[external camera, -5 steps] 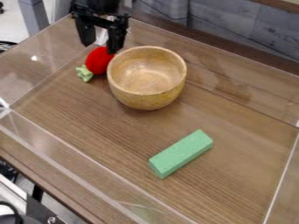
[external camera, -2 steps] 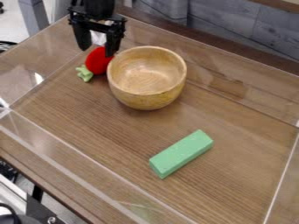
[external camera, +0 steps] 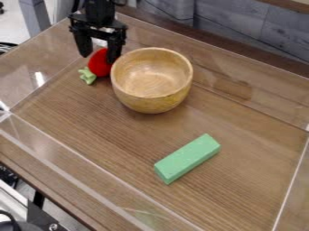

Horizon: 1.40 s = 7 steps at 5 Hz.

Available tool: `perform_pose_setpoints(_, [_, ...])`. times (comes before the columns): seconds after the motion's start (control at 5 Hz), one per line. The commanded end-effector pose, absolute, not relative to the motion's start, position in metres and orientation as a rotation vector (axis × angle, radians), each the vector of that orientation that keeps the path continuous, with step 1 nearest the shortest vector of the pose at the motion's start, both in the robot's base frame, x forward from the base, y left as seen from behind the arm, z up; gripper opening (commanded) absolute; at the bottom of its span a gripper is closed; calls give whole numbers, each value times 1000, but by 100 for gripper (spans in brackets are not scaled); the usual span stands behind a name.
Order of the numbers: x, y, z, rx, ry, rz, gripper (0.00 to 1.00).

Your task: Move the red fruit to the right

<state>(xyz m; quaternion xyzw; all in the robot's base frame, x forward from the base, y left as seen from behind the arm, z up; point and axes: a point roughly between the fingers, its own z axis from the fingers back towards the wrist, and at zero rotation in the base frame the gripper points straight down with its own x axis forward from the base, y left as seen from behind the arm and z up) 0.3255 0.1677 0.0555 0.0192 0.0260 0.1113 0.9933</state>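
The gripper picks up the fruit by its red body [external camera: 100,62] next, to move the red fruit past the wooden bowl [external camera: 152,78].
The red fruit [external camera: 98,62], a small bright red toy strawberry with a light green stem [external camera: 87,77], lies on the wooden table just left of the wooden bowl [external camera: 152,78]. My black gripper [external camera: 97,46] points straight down right above it, open, one finger on each side of the fruit's top. The fingers hide the fruit's upper part. Whether they touch it I cannot tell.
A green rectangular block [external camera: 187,158] lies toward the front right of the table. Clear plastic walls [external camera: 36,86] ring the wooden surface. The bowl stands close to the fruit's right side.
The gripper has moved only slightly left and down, staying over the red fruit. Its jaws stayed open. The fruit, bowl and block have not moved.
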Motion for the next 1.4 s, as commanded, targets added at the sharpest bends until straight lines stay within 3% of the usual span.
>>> perform_pose_setpoints(0.0, [343, 165, 71, 69, -6, 261, 100])
perform_pose_setpoints(0.6, [354, 177, 53, 80, -1, 425, 100])
perform_pose_setpoints(1.0, [343, 174, 39, 75, 6, 564, 100])
perform_pose_setpoints(1.2, [347, 178, 57, 69, -23, 602, 0])
